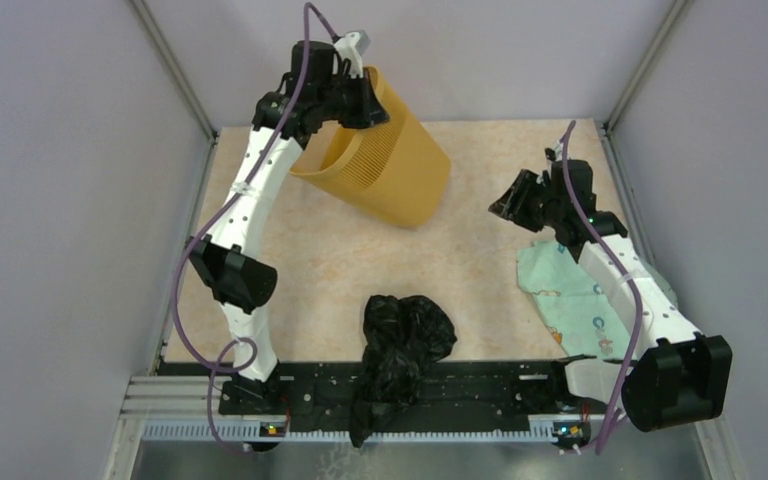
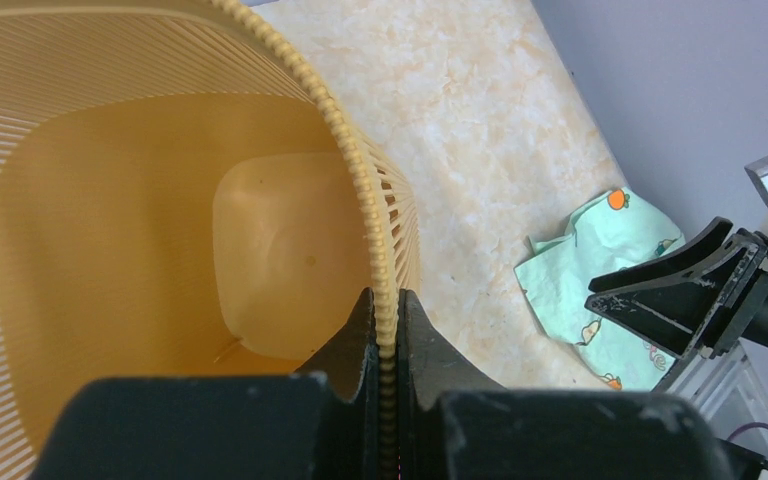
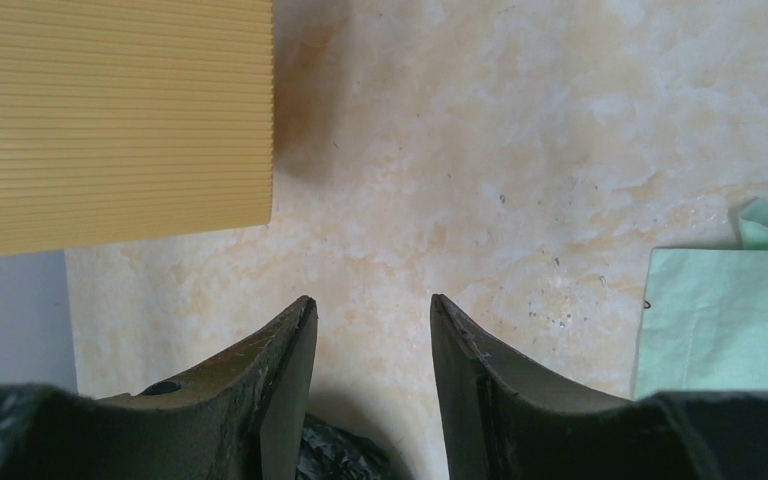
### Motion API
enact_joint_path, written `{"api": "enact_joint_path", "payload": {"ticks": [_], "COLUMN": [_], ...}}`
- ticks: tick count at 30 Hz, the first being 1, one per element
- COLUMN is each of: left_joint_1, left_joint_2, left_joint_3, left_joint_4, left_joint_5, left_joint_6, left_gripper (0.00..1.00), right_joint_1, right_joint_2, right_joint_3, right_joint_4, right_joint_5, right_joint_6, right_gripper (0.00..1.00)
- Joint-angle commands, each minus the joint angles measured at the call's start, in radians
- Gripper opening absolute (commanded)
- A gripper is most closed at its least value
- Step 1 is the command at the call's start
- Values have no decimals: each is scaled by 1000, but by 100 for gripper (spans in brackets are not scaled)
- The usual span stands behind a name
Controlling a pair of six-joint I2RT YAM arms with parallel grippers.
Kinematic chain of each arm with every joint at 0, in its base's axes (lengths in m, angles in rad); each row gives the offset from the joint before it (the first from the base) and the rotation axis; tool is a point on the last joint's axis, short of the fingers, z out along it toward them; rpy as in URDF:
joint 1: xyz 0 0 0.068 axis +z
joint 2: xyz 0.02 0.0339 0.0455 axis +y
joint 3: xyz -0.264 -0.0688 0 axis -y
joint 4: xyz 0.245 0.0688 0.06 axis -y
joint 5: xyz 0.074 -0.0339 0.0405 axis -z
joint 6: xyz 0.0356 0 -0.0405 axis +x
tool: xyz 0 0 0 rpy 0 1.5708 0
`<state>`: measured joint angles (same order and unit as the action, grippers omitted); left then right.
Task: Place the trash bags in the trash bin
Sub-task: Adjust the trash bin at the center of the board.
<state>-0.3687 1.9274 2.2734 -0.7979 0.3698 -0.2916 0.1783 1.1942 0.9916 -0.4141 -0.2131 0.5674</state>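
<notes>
My left gripper should keep holding the trash bin (image 1: 390, 160) and move about 6 cm to the right and about 2 cm down first, then let go. The bin leans steeply toward its opening, so it would tip rather than stand if I opened now.
The mustard-yellow trash bin (image 1: 390, 160) is tilted at the back of the table, its mouth toward the left. My left gripper (image 1: 365, 100) is shut on its slotted rim (image 2: 375, 230), one finger inside and one outside; the bin's inside (image 2: 160, 250) looks empty. The black trash bag (image 1: 400, 345) lies crumpled at the near middle, draping over the front rail. A bit of it shows between my right fingers in the right wrist view (image 3: 345, 455). My right gripper (image 1: 510, 200) is open and empty, above the table to the right of the bin (image 3: 110, 120).
A pale green patterned cloth (image 1: 570, 295) lies under the right arm; it also shows in the left wrist view (image 2: 600, 270) and the right wrist view (image 3: 725, 320). Grey walls and metal posts close in the table on three sides.
</notes>
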Motion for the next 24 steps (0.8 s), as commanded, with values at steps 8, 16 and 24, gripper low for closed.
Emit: {"api": "enact_joint_path", "payload": {"ticks": [8, 16, 24], "left_joint_1": [-161, -201, -220], "left_joint_2": [112, 163, 185], "left_joint_3": [107, 108, 113], "left_joint_4": [31, 112, 178], "left_joint_5": [-278, -277, -279], "left_joint_6": [178, 198, 192], "left_gripper": [6, 25, 57], "right_joint_1": [65, 68, 69], "right_joint_2": [-16, -56, -89], "right_joint_3": [59, 61, 82], "right_joint_4": [-28, -60, -100], "right_joint_5": [37, 34, 37], "right_joint_6": [-14, -11, -19], "right_gripper": [48, 50, 54]}}
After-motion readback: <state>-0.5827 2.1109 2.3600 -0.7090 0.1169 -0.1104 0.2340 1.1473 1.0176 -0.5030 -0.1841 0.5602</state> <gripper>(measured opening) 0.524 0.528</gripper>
